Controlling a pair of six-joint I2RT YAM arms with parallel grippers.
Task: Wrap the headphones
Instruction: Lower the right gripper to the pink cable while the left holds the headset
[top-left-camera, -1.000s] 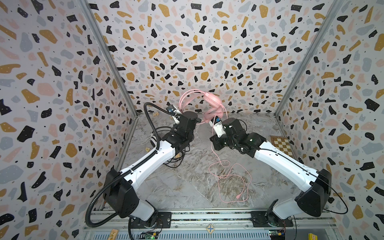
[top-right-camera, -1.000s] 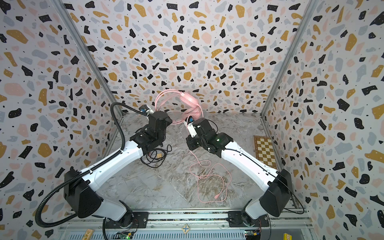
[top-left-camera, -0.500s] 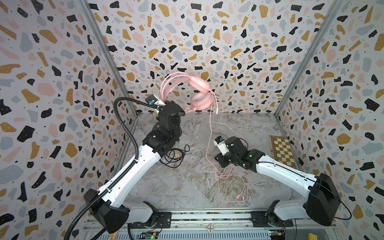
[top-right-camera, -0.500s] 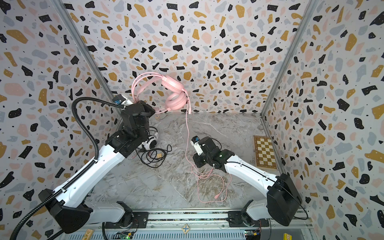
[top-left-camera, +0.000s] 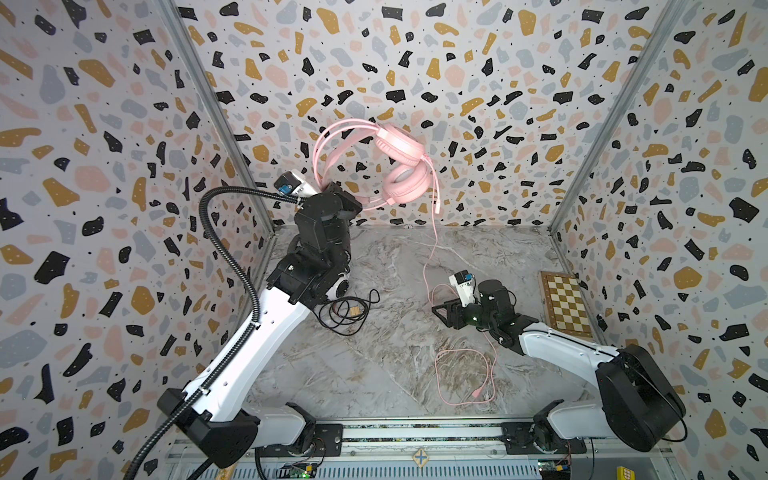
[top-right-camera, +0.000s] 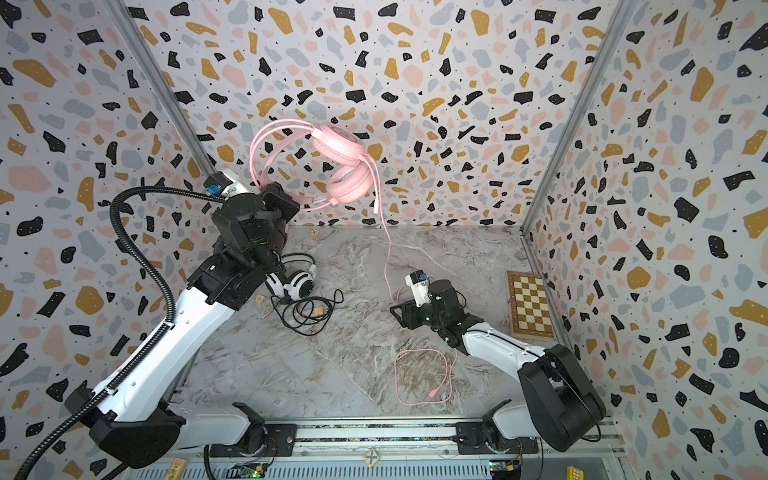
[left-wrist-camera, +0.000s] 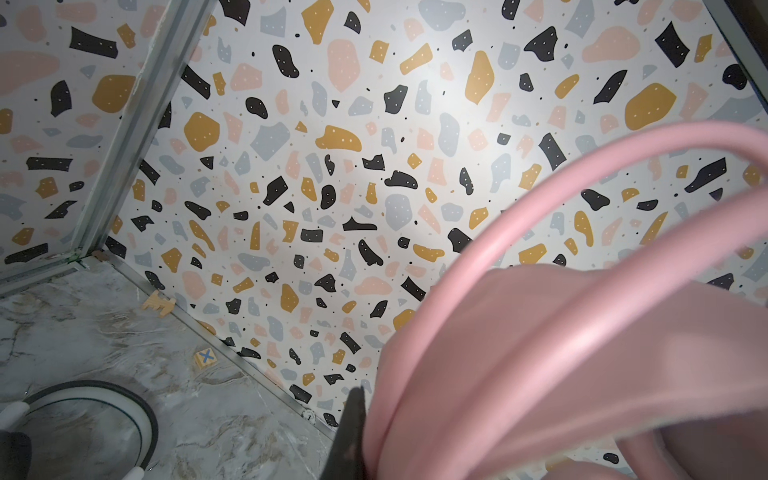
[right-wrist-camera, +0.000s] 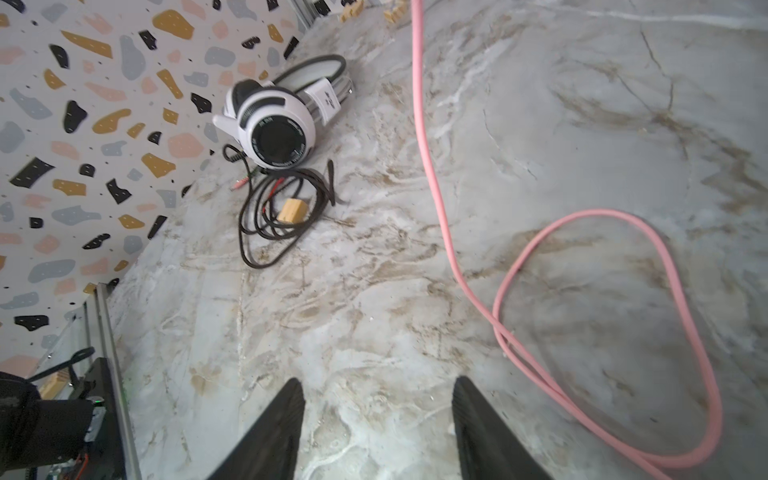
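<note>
The pink cable should go around the pink headphones (top-left-camera: 401, 150), so the right gripper will next grab it by its hanging part (top-left-camera: 435, 244), above the loose loops, to wrap it.
My left gripper (top-left-camera: 347, 203) (top-right-camera: 284, 198) is shut on the headband of the pink headphones (top-left-camera: 401, 166) (top-right-camera: 345, 166) and holds them high in front of the back wall. In the left wrist view the pink headband (left-wrist-camera: 540, 332) fills the corner beside one black fingertip (left-wrist-camera: 353, 419). The pink cable (top-left-camera: 432, 249) (right-wrist-camera: 432, 187) hangs down to loose loops on the table (top-left-camera: 465, 374). My right gripper (top-left-camera: 442, 311) (top-right-camera: 401, 311) (right-wrist-camera: 378, 395) is open and empty, low over the table beside the cable. The white headphones (top-right-camera: 297, 282) (right-wrist-camera: 274, 124) lie by the left arm with their black cable (top-right-camera: 307, 311).
A checkerboard (top-left-camera: 565, 303) (top-right-camera: 530, 305) lies against the right wall. A small wooden block (right-wrist-camera: 293, 211) sits among the black cable loops. Another block marked with a blue X (left-wrist-camera: 205, 357) and a wooden piece (left-wrist-camera: 158, 302) lie along the back wall.
The left arm has lifted the pink headphones higher and leftward. The right gripper has left the headset, dropped to the table and opened.
</note>
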